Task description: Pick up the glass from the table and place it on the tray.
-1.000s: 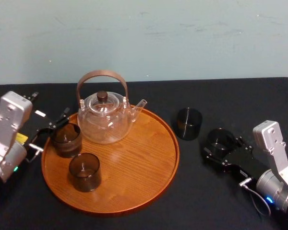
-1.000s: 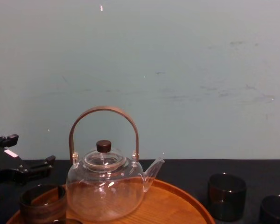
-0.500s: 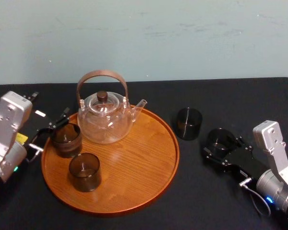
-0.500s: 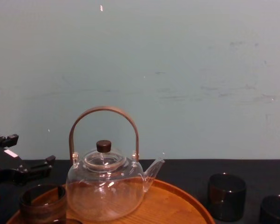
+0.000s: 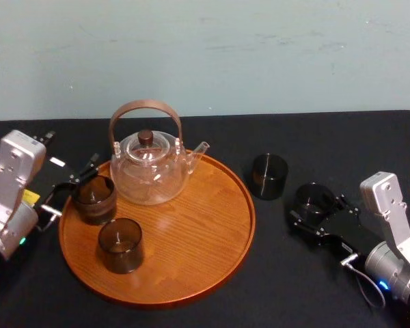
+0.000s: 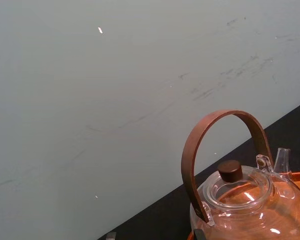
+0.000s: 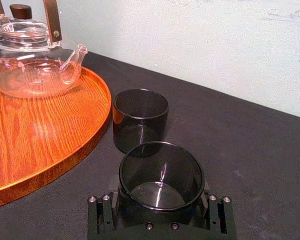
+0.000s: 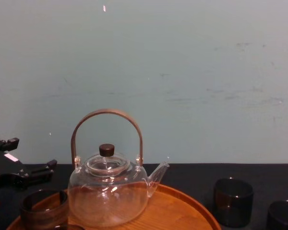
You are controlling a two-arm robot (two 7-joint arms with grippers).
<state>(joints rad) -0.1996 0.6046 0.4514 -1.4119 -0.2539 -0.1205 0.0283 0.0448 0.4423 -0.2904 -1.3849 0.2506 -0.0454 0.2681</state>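
Observation:
My right gripper is going to lift the near dark clear glass by its round side (image 8: 282, 219) next, as it should place the glass on the wooden tray (image 8: 175, 211).
A dark glass (image 5: 313, 200) stands on the black table to the right of the round wooden tray (image 5: 212, 260). My right gripper (image 5: 317, 208) is open around it, one finger on each side; in the right wrist view the glass (image 7: 161, 175) sits close against the gripper body. A second dark glass (image 5: 269, 175) stands on the table just beyond it, nearer the tray. Two more dark glasses (image 5: 93, 198) (image 5: 121, 244) rest on the tray. My left gripper (image 5: 72, 186) is open at the tray's left edge, beside the farther of those two.
A clear glass teapot (image 5: 149, 172) with a brown arched handle stands at the back of the tray, also seen as the teapot (image 6: 245, 200) in the left wrist view. A pale wall rises behind the table. Bare wood covers the tray's right half.

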